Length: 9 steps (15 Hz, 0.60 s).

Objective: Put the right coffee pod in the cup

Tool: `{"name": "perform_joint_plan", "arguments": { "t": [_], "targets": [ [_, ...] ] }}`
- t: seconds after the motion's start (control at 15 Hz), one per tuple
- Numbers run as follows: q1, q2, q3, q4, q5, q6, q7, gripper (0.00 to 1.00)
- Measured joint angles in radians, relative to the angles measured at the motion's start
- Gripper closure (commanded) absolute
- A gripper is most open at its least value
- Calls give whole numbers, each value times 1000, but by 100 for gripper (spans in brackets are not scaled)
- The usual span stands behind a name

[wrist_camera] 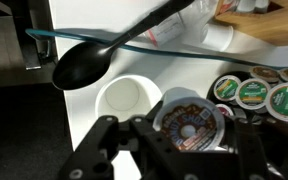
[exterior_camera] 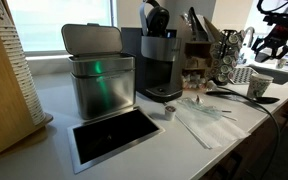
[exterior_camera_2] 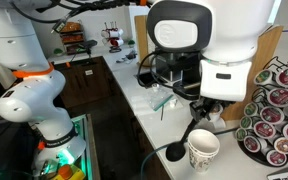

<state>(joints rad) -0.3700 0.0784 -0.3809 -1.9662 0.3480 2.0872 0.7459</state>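
Note:
I need to keep my gripper closed on the pod and should first lower it about 6 cm and move it about 4 cm back toward my base, until it is over the cup's opening. The pod would hit the cup's rim or fall outside if I let go beside the opening.
In the wrist view my gripper [wrist_camera: 189, 135] is shut on a coffee pod [wrist_camera: 189, 122] with white sides and a brown printed lid. The pod hangs just right of the white cup [wrist_camera: 127, 100], whose open mouth faces the camera, and overlaps its rim. In an exterior view the cup [exterior_camera_2: 202, 150] stands at the counter's near end below my gripper [exterior_camera_2: 200, 115]; the held pod shows just above the cup. In an exterior view the cup [exterior_camera: 259, 87] is far right under the gripper [exterior_camera: 274, 45]. Another pod [exterior_camera: 169, 112] sits on the counter by the coffee machine.
A black spoon [wrist_camera: 84, 65] lies just beyond the cup. A rack of several pods [wrist_camera: 256, 93] stands right of the gripper and also shows in an exterior view [exterior_camera_2: 274, 115]. A black coffee machine [exterior_camera: 159, 60] and a metal bin [exterior_camera: 99, 80] stand on the counter.

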Motion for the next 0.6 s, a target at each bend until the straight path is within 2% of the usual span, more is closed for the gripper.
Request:
{"name": "perform_joint_plan", "arguments": {
  "t": [0.6],
  "targets": [
    [2,99,1,27,-44,-15,120,90]
  ]
}}
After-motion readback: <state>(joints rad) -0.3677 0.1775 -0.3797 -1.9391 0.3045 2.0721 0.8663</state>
